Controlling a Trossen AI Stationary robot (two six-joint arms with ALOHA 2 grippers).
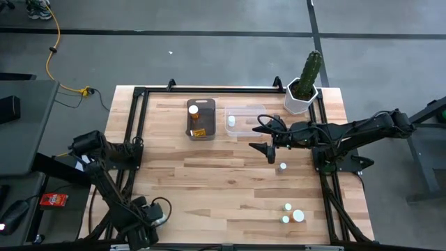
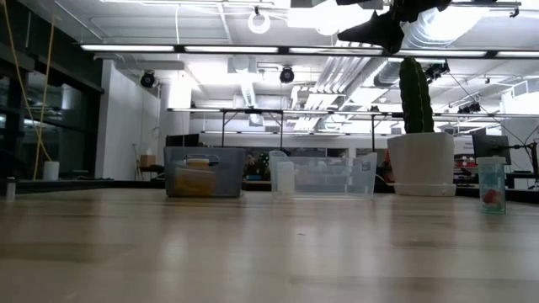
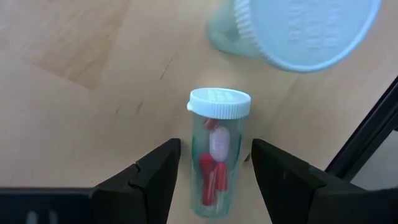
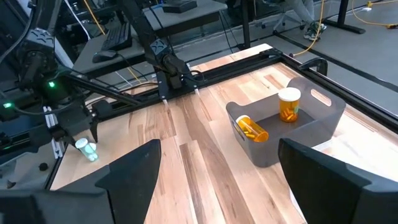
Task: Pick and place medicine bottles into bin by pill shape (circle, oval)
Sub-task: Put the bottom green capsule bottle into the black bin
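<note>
My left gripper is ready to close: its fingers are on either side of the small bottle's clear body [image 3: 214,165] below its white cap [image 3: 219,101], so they would hold the small bottle if I closed now. I will close.
My left gripper [image 3: 214,177] points down at the table's near left corner [image 1: 143,224], open. Its fingers stand on either side of a small clear medicine bottle [image 3: 217,155] with a white cap and red and white pills, without touching it. Another white-capped bottle [image 3: 298,28] of about the same size is close beside it. My right gripper [image 4: 217,180] hangs open and holds nothing, high over the table's middle right [image 1: 270,148], near the clear bin. Three small bottles [image 1: 287,207] [image 1: 298,216] [image 1: 282,167] rest on the wood at the right.
At the far middle, a grey bin [image 1: 201,120] holds two amber bottles [image 4: 289,102] and a clear bin [image 1: 245,120] holds a white one [image 1: 231,121]. A potted cactus [image 1: 305,84] stands at the far right corner. A black frame rail [image 3: 367,130] runs close beside my left gripper.
</note>
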